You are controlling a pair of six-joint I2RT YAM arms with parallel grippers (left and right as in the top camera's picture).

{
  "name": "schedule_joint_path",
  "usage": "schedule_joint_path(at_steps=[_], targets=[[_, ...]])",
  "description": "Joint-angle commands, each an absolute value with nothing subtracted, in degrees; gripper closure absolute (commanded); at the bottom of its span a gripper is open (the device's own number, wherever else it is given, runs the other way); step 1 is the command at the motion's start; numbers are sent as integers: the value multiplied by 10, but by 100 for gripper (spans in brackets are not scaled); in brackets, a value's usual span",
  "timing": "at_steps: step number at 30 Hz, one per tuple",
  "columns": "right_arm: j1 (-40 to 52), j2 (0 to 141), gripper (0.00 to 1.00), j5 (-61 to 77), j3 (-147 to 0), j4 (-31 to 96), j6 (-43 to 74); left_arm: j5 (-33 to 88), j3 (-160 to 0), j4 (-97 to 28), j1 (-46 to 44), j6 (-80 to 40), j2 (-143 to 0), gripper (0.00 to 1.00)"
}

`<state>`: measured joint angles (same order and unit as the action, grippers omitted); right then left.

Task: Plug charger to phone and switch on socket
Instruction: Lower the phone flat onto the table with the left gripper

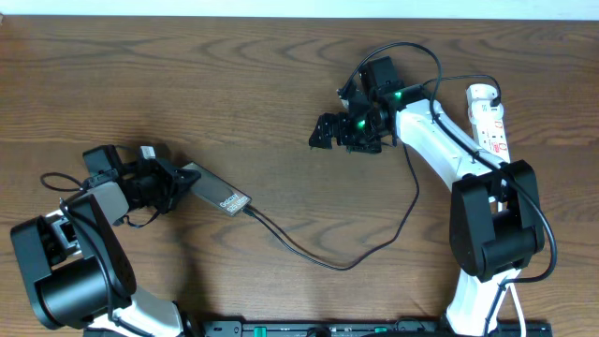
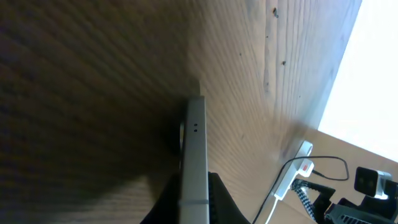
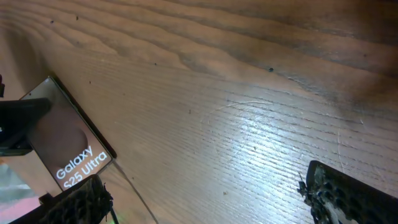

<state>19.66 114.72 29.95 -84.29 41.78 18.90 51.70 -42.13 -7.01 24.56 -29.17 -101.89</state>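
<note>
The phone would stay on the flat tabletop, with empty wood around it, so my left gripper should release it.
The phone lies on the table at the left, a dark slab with white "Galaxy" lettering. My left gripper is shut on its left end; in the left wrist view the phone's grey edge sits between my jaws. The charger, a thin black cable, meets the phone's right end and loops right toward the socket, a white power strip at the far right. My right gripper is open and empty above the table's middle. Its view shows the phone, the cable and the spread fingers.
The socket also shows in the left wrist view, with its white cord. The right arm reaches over the table between the socket and the middle. The table's far edge lies along the top.
</note>
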Motion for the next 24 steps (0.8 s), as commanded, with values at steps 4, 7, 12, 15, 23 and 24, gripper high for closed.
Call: schedule_joint_path(at_steps=[4,7,12,15,23,24], targets=[[196,1148,1,299,-850,422,193,462,-424,-88,247,-283,-1020,93],[196,1148,1,299,-850,422,193,462,-424,-96,247,-283,-1020,70],[196,1148,1,299,-850,422,193,462,-424,-102,247,-283,-1020,65],[196,1148,1,299,-850,422,193,462,-424,-105,247,-283,-1020,55],[196,1148,1,299,-850,422,193,453,-424,-147,247,-283,-1020,34],[196,1148,1,299,-850,423,193,448,-424,-151,247,-283,-1020,33]])
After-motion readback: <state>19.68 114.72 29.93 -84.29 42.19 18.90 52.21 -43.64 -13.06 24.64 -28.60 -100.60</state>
